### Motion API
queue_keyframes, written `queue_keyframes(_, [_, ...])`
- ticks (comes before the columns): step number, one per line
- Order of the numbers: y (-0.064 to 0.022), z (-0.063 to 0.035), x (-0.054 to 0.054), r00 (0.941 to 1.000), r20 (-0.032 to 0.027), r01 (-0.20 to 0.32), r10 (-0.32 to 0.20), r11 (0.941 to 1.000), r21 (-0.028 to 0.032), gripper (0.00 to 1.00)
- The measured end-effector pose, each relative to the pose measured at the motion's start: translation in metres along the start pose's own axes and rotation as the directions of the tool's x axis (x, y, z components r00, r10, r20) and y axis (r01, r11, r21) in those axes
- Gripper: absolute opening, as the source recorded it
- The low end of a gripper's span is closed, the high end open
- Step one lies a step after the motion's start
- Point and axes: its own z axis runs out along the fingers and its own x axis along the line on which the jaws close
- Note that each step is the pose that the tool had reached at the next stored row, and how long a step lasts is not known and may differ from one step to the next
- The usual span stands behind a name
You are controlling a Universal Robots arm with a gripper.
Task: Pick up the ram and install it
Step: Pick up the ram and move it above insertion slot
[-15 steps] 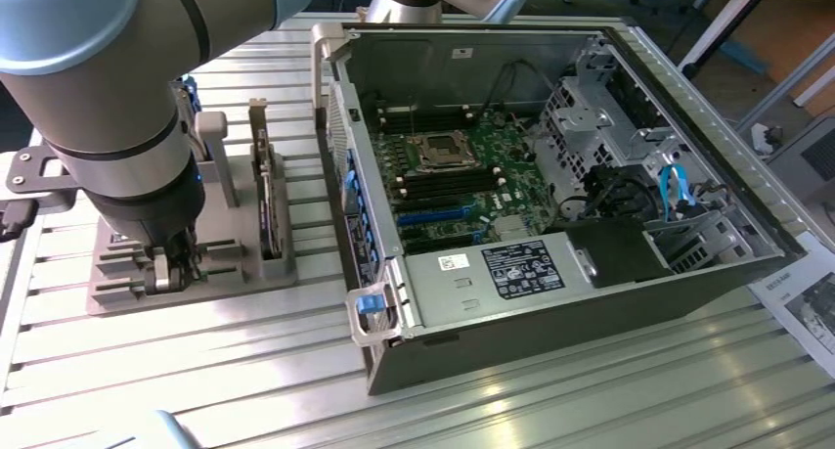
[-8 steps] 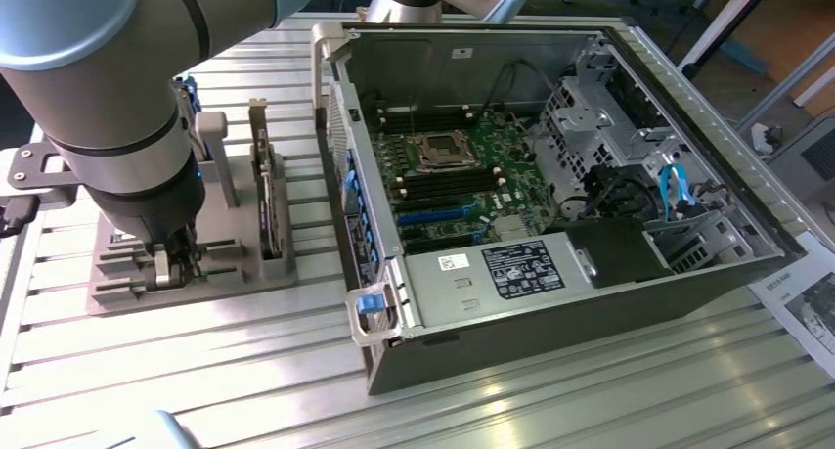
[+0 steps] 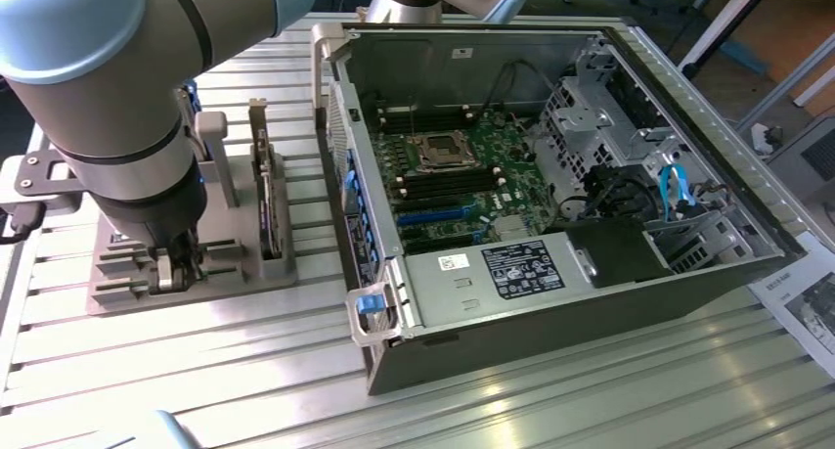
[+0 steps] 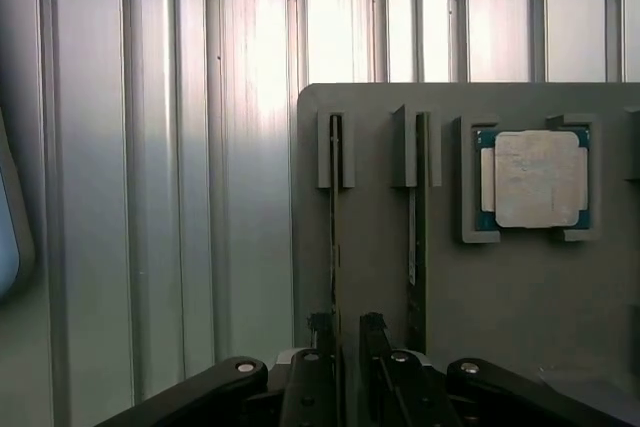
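Observation:
The robot's gripper will pick up the ram next, and it will grab the open middle of its top edge, because the posts of the holder hold the ends of the ram.
Two ram sticks stand on edge in slots of a grey holder. One ram is nearest the holder's edge, the other is one slot over. My gripper is low over the first ram, open, with a finger on each side of its thin edge and small gaps between. In the exterior view the gripper reaches down into the holder at the exterior view's left, and the arm hides the ram there.
A square silver processor lies in a pocket of the holder beyond the second ram. A broad dark card stands on edge in the holder. The open computer case with its motherboard lies at the exterior view's right, on the ribbed metal table.

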Motion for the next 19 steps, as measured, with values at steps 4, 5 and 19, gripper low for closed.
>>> queue_keyframes(4, [-0.0001, 0.0024, 0.0, 1.0, 0.0, 0.0, 0.0, 1.0, 0.0001, 0.25])
queue_keyframes(5, [-0.0001, 0.0027, 0.0001, 1.0, -0.0002, 0.0, 0.0, 1.0, -0.0001, 0.25])
queue_keyframes(19, [-0.0002, 0.0061, 0.0001, 1.0, 0.0, 0.0, 0.0, 1.0, 0.0, 0.25])
